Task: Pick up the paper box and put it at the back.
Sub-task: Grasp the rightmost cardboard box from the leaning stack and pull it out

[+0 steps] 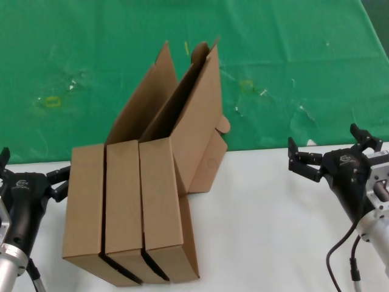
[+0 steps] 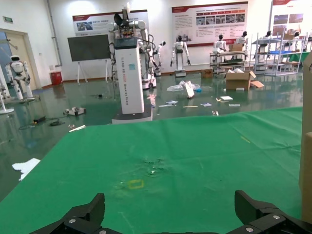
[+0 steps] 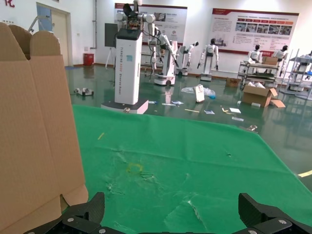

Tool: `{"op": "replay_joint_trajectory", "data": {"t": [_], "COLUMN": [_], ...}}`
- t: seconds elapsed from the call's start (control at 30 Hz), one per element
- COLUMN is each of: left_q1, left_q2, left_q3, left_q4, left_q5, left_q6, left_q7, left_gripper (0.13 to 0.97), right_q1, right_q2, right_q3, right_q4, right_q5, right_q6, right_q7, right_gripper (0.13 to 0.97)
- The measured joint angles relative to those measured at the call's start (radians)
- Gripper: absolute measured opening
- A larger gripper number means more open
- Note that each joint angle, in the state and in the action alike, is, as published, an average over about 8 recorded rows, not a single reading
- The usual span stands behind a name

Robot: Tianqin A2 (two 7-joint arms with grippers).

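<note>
My right gripper takes hold of the paper box by its side (image 1: 172, 264) opposite its lid next, to put it on the green cloth (image 1: 292, 61).
Three alike brown paper boxes stand side by side on the white tabletop (image 1: 267, 231): the left one (image 1: 85, 207), the middle one (image 1: 124, 207) and the right one (image 1: 161, 201). Their open lids (image 1: 194, 115) lean back over the green cloth (image 1: 292, 61) at the back. My left gripper (image 1: 30, 171) is open and empty just left of the boxes; a box edge (image 2: 307, 146) shows beside it. My right gripper (image 1: 331, 149) is open and empty well to their right, apart from them. A lid (image 3: 39, 136) fills one side of the right wrist view.
The wrinkled green cloth carries yellowish tape marks (image 1: 51, 101) (image 1: 246, 85). Bare white tabletop lies between the boxes and the right gripper. Beyond the cloth's far edge is a hall floor with a white pillar stand (image 2: 129, 73).
</note>
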Motion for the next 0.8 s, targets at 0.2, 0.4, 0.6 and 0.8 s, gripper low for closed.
{"op": "replay_joint_trajectory", "data": {"t": [0.2, 0.4, 0.6, 0.8], "left_q1": [0.000, 0.000, 0.000, 0.000], "left_q2": [0.000, 0.000, 0.000, 0.000], "left_q3": [0.000, 0.000, 0.000, 0.000], "left_q4": [0.000, 0.000, 0.000, 0.000], "left_q5": [0.000, 0.000, 0.000, 0.000], "left_q6": [0.000, 0.000, 0.000, 0.000], "left_q7": [0.000, 0.000, 0.000, 0.000], "left_gripper": [0.886, 0.857, 0.744, 0.616], "right_q1": [0.000, -0.019, -0.068, -0.094], "right_q2": [0.000, -0.045, -0.054, 0.136], "right_q3": [0.000, 0.047, 0.085, -0.018], "right_q4": [0.000, 0.016, 0.037, 0.026], "right_q5": [0.000, 0.026, 0.129, 0.313], "right_q6": [0.000, -0.109, -0.361, -0.642], "right_q7": [0.000, -0.117, -0.288, -0.361], "right_gripper": [0.966, 0.966, 0.966, 0.966]}}
